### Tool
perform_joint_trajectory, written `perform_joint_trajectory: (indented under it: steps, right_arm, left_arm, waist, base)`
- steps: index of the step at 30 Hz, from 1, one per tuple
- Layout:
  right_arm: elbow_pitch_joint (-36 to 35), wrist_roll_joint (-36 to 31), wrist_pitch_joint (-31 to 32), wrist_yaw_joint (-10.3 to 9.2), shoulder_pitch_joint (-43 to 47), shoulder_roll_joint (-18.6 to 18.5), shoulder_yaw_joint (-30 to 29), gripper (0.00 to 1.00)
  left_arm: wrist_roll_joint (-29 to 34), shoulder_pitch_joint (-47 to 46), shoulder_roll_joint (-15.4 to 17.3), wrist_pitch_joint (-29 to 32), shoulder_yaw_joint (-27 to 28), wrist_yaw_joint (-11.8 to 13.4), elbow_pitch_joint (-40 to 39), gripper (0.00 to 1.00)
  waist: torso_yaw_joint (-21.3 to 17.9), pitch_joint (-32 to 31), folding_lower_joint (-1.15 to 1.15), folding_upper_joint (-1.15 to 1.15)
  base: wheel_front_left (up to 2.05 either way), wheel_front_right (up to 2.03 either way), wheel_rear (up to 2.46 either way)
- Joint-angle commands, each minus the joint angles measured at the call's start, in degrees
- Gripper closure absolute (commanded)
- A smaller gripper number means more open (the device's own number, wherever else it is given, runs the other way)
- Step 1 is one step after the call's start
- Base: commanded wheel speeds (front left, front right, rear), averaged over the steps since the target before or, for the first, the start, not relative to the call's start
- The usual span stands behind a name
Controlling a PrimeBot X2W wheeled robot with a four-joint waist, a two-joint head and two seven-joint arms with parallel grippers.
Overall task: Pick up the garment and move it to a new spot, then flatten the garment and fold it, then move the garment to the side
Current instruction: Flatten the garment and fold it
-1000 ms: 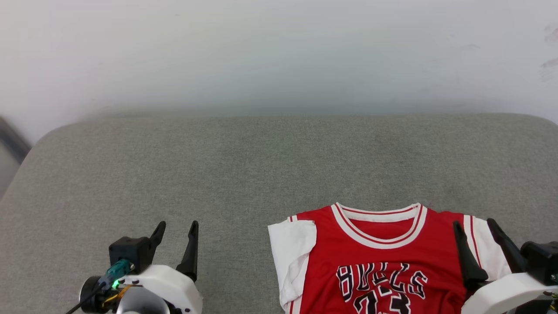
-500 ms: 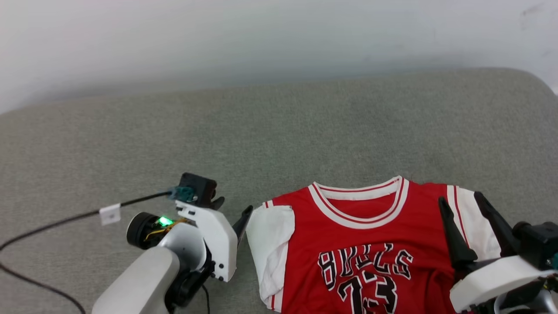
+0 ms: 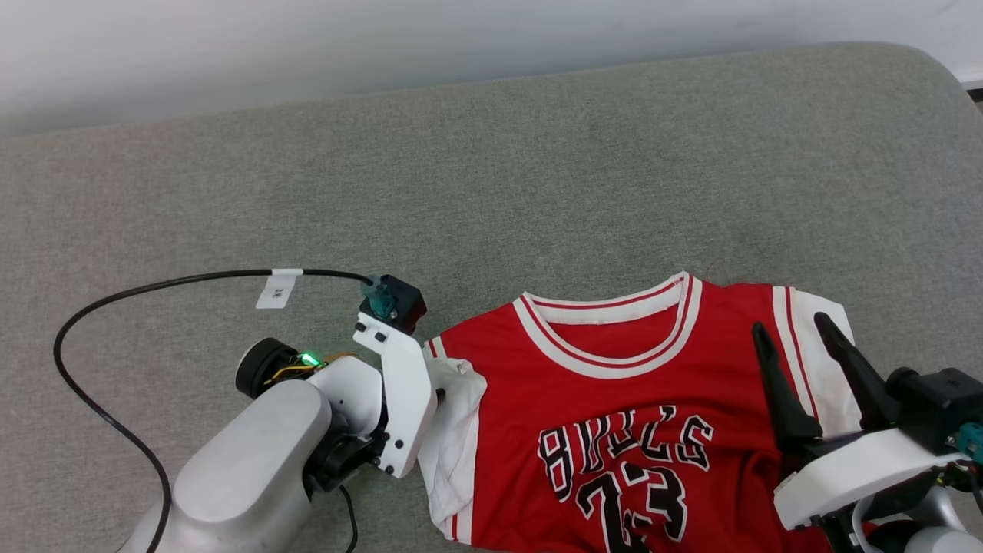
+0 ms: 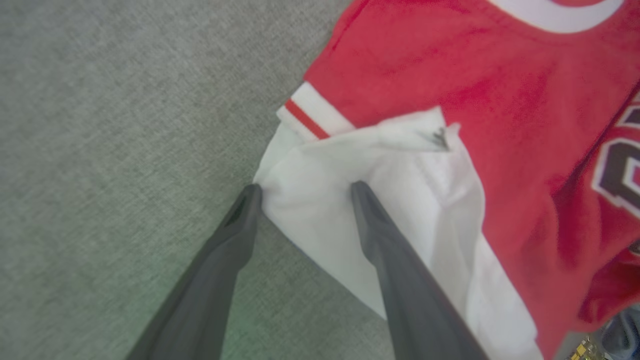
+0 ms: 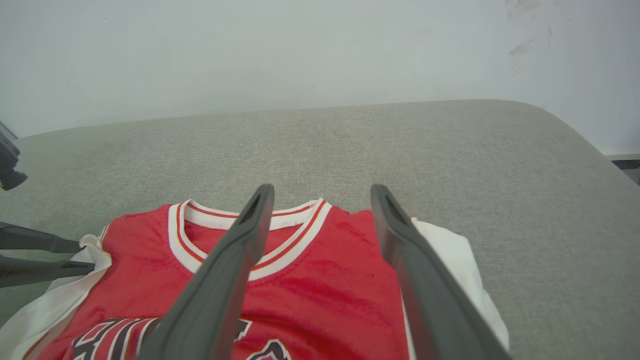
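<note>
My left gripper grabs the red jersey by its bunched white sleeve [image 3: 451, 385] beside the striped trim [image 3: 435, 346] next, to flatten and fold the jersey.
The garment [image 3: 614, 384] is a red jersey with white sleeves and black lettering, lying front up on the grey cushion [image 3: 491, 169]. Its white sleeve [image 4: 320, 200] on the left is rumpled and partly folded over the red front. My left gripper [image 4: 305, 190] points down at that sleeve, open, one fingertip at the sleeve's outer edge and the other resting on the white cloth. In the head view its white wrist [image 3: 399, 384] hides the fingers. My right gripper [image 3: 791, 346] hovers open above the jersey's right shoulder, holding nothing; its wrist view shows the left finger crossing the striped collar [image 5: 250, 245].
A black cable [image 3: 153, 288] with a white tag loops over the cushion left of my left arm. A pale wall [image 5: 300, 50] stands behind the cushion, whose rounded right edge [image 3: 960, 84] falls off at the far right. Bare grey fabric lies behind and left of the jersey.
The head camera has tilted down, shifting the whole picture. My left arm has swung right from bare cushion to the jersey's left sleeve, tips now down on it. The right gripper holds its place.
</note>
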Motion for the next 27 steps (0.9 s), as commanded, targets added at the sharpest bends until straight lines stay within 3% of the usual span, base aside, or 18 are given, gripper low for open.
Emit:
perform_joint_trajectory:
  steps: [1, 8, 15, 21, 27]
  right_arm:
    - [0.3, 0.7, -0.4, -0.02, -0.7, 0.4, 0.2, 0.0]
    - [0.8, 2.1, 0.3, -0.02, -1.1, 0.0, -0.2, 0.0]
    - [3.7, 7.1, 5.1, -0.02, -1.8, -2.4, -4.2, 0.0]
    - [9.9, 12.5, 14.5, -0.02, -3.6, -7.6, -8.7, 0.0]
    - [16.3, 16.7, 27.9, -0.02, -7.5, -12.8, -11.1, 0.0]
  left_arm:
    - [-0.8, 3.5, -1.1, 3.6, -3.3, -0.6, 2.3, 1.0]
    - [1.1, 3.2, -1.1, 0.3, -2.7, 1.3, 2.1, 1.0]
    - [3.8, 3.2, -0.2, -10.3, 1.0, 5.3, -1.7, 1.0]
    - [4.7, 5.5, 1.2, -16.0, 3.2, 8.2, -7.0, 1.0]
    - [5.4, 6.5, 2.0, -18.4, 4.0, 9.8, -12.8, 1.0]
  waist:
    - [-0.1, 0.2, 0.0, 0.0]
    - [0.0, -0.7, 0.0, 0.0]
    - [2.0, -3.6, 0.0, 0.0]
    - [4.0, -5.4, 0.0, 0.0]
    - [6.1, -4.2, 0.0, 0.0]
  base:
    - [0.0, 0.0, 0.0]
    - [0.0, 0.0, 0.0]
    - [0.0, 0.0, 0.0]
    - [0.0, 0.0, 0.0]
    - [0.0, 0.0, 0.0]
